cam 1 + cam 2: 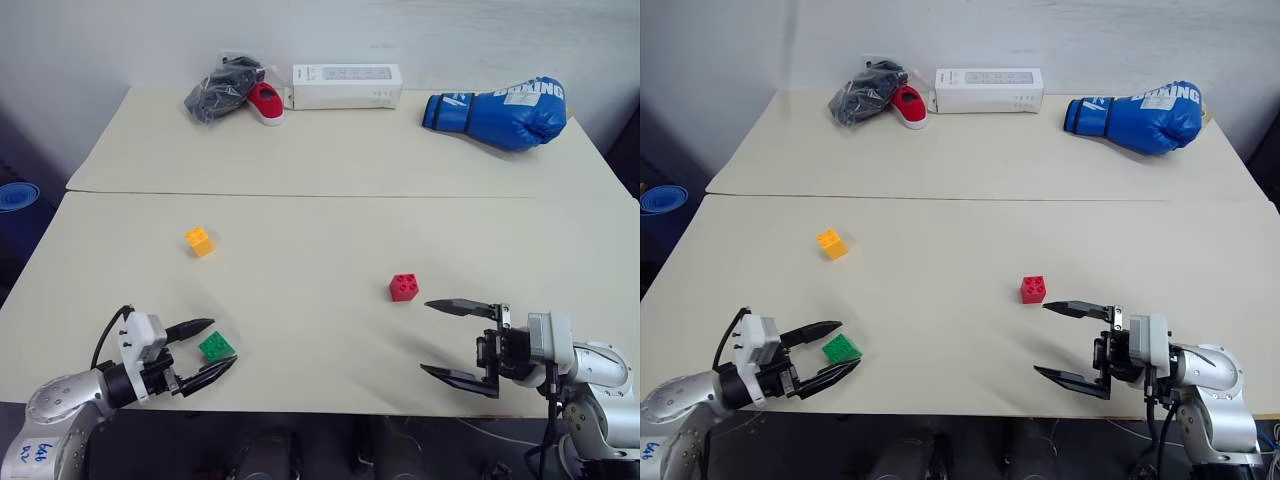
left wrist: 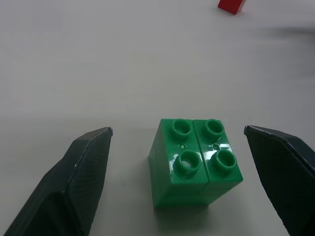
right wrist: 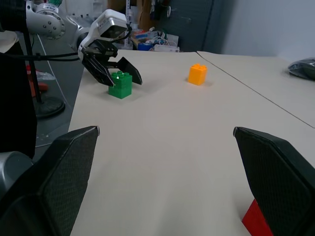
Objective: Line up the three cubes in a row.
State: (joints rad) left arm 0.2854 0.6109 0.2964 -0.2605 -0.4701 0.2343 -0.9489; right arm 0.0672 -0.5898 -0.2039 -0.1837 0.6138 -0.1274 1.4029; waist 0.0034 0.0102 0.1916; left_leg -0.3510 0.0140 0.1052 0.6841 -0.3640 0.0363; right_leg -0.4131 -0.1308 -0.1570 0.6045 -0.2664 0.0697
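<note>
My left gripper closes on the green cube next, since my fingers stand on either side of the green cube (image 1: 216, 347) and closing now would catch it.
A green cube (image 1: 216, 347) with studs on top stands near the table's front left edge, between the spread fingers of my left gripper (image 1: 211, 346), which is open and not touching it; the left wrist view shows the green cube (image 2: 195, 163) with a gap on each side. The orange-yellow cube (image 1: 199, 241) sits farther back on the left. The red cube (image 1: 404, 287) rests right of centre. My right gripper (image 1: 440, 337) is open and empty, pointing left, just in front of the red cube. In the right wrist view the left gripper (image 3: 119, 73) brackets the green cube (image 3: 120, 84).
At the back of the table lie a blue boxing glove (image 1: 500, 114), a white box (image 1: 346, 86), a red shoe (image 1: 266, 102) and a dark bundle (image 1: 222, 87). A seam (image 1: 300, 194) runs across the table. A blue bin (image 1: 15, 200) stands off the left side.
</note>
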